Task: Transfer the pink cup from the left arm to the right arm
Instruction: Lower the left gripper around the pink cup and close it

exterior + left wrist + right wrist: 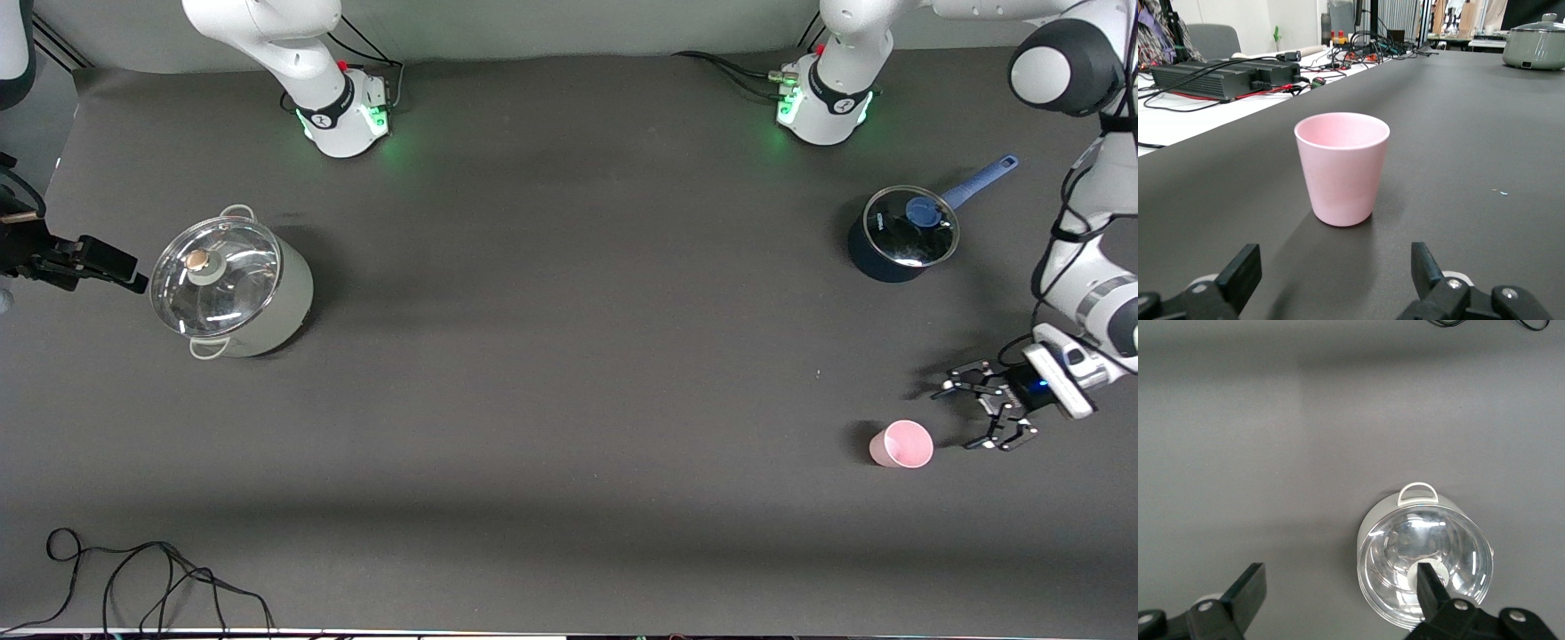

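Note:
The pink cup's rim should stay free for my right gripper, so my left gripper needs to grab the cup's lower body next.
The pink cup (901,444) (1342,168) stands upright and empty on the dark table, toward the left arm's end and nearer the front camera than the blue saucepan. My left gripper (958,415) (1335,263) hangs low over the table beside the cup. It is open and faces the cup, with a gap of bare table between its fingertips and the cup. My right gripper (98,262) (1340,579) waits high over the right arm's end of the table, open and holding nothing. One of its fingers (1431,587) overlaps the lidded pot in the right wrist view.
A grey-green pot with a glass lid (231,284) (1425,563) (1535,43) stands toward the right arm's end. A dark blue saucepan with a lid (902,233) sits near the left arm's base. Loose black cables (133,578) lie at the table's front edge.

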Controlling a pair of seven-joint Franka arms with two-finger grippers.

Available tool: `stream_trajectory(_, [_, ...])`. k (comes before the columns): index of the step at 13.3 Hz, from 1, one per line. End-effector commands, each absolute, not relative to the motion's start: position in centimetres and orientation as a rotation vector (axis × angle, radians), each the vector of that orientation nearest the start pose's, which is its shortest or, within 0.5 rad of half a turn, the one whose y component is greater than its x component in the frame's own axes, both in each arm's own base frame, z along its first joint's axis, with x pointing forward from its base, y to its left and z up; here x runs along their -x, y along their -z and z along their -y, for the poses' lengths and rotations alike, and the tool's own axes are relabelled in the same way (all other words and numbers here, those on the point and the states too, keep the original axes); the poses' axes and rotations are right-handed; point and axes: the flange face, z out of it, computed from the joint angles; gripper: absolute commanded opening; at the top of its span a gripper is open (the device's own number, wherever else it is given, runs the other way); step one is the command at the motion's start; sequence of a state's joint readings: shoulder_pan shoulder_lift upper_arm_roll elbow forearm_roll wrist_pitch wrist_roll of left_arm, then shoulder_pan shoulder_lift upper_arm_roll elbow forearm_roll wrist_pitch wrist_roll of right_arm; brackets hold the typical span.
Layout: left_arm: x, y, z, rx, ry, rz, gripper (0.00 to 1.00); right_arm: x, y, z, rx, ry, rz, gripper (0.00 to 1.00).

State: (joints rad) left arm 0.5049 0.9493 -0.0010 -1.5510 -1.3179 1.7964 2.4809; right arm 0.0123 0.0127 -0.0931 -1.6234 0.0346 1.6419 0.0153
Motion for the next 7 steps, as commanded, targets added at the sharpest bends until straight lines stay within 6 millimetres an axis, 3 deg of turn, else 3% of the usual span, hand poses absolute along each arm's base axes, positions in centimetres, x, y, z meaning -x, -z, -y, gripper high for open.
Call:
stream_trajectory(1, [-61.1, -7.8, -22.8, -1.746, -1.41, 1.151, 1.0, -56.3, -60.3, 4.0, 3.106, 0.006, -0.172, 1.0])
stream_trajectory(7, [-61.9, -6.3, -19.5, -1.71, -1.48, 1.088, 1.0, -56.3, -60.3, 4.0, 3.107, 0.006, -0.167, 1.0])
